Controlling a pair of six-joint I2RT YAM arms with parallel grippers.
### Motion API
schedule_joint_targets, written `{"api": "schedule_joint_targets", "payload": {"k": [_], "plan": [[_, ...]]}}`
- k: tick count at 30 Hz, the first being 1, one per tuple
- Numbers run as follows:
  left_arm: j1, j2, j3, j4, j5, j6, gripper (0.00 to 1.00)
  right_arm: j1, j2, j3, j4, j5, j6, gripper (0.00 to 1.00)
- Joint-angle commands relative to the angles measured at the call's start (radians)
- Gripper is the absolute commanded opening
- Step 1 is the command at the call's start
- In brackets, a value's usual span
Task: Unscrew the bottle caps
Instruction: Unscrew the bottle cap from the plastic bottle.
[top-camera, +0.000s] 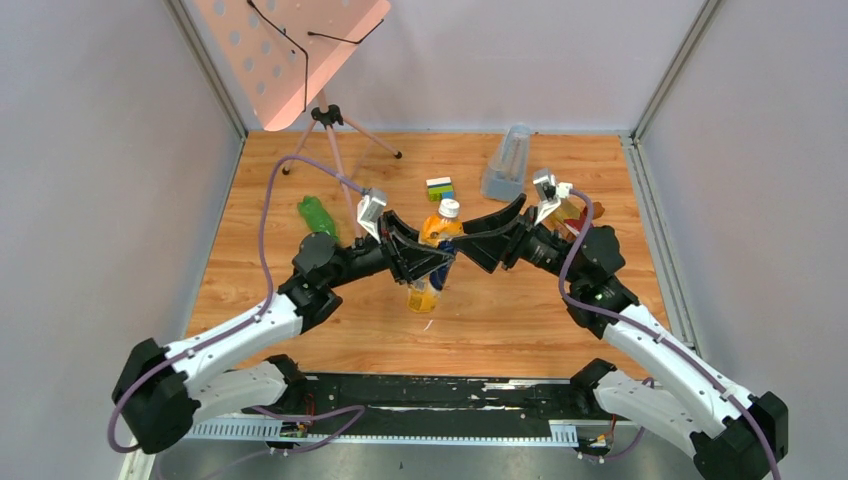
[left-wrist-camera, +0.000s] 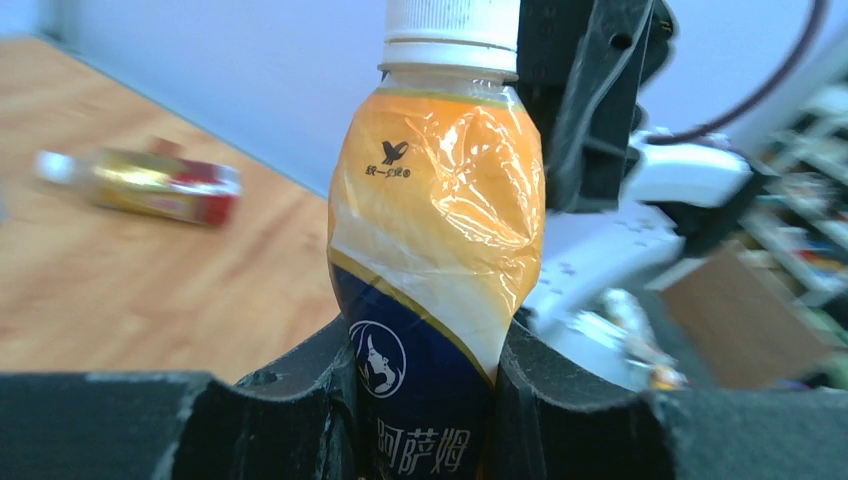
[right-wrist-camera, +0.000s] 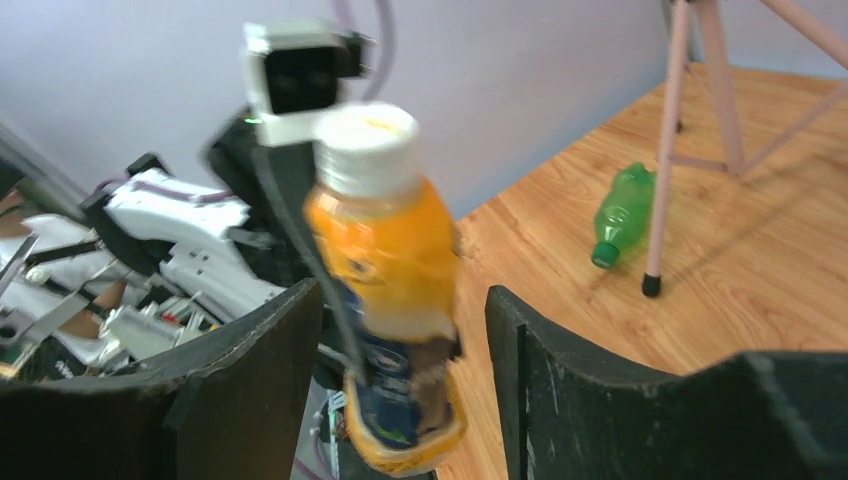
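Note:
The amber bottle's white cap (top-camera: 449, 208) (right-wrist-camera: 367, 150) needs to be unscrewed, so my right gripper will grip it by its sides while the bottle's body stays in my left gripper.
My left gripper (top-camera: 430, 258) is shut on the amber bottle with the yellow and blue label (top-camera: 437, 240) and holds it upright above the table. Its white cap (top-camera: 450, 208) is on. In the left wrist view the jaws (left-wrist-camera: 420, 400) clamp the bottle's lower body (left-wrist-camera: 435, 230), with the cap (left-wrist-camera: 450, 35) at the top. My right gripper (top-camera: 468, 240) is open just right of the bottle, and in the right wrist view (right-wrist-camera: 400, 295) the bottle (right-wrist-camera: 385, 260) and cap (right-wrist-camera: 365, 145) stand beyond its spread fingers. The green bottle (top-camera: 318, 215) lies at the left. The red-label bottle (left-wrist-camera: 150, 185) lies on its side.
A pink tripod (top-camera: 335, 125) carrying a perforated board (top-camera: 285, 50) stands at the back left; one leg (right-wrist-camera: 670, 150) is next to the green bottle (right-wrist-camera: 622, 205). Multicoloured toy bricks (top-camera: 440, 188) and a tall clear bluish container (top-camera: 508, 162) sit behind the bottle.

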Motion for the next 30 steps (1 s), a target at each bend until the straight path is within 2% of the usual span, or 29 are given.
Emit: {"api": "schedule_joint_targets", "payload": {"k": [1,6,11,13,17,19,24,30], "plan": [[-0.123,-0.096,0.144,-0.555,-0.505,0.4,0.0,0.05,0.006,0.052,-0.175,0.271,-0.007,0.62],[-0.239,-0.058,0.198,-0.665,-0.744,0.443,0.0,0.086,0.024,0.046,-0.114,0.353,0.001,0.63],[-0.286,-0.021,0.23,-0.777,-0.948,0.449,0.0,0.103,-0.016,0.031,-0.119,0.456,-0.015,0.64],[-0.298,-0.014,0.241,-0.8,-0.985,0.456,0.0,0.103,-0.022,0.038,-0.144,0.5,-0.013,0.67],[-0.337,0.003,0.25,-0.792,-1.027,0.467,0.0,0.103,0.013,0.051,-0.178,0.545,0.044,0.67],[-0.361,0.02,0.262,-0.788,-1.05,0.472,0.0,0.103,0.032,0.043,-0.158,0.554,0.087,0.66],[-0.4,0.052,0.286,-0.774,-1.103,0.481,0.0,0.114,0.101,0.089,-0.232,0.642,0.151,0.64],[-0.424,0.063,0.292,-0.76,-1.142,0.489,0.0,0.13,0.155,0.106,-0.237,0.652,0.182,0.56]]}}
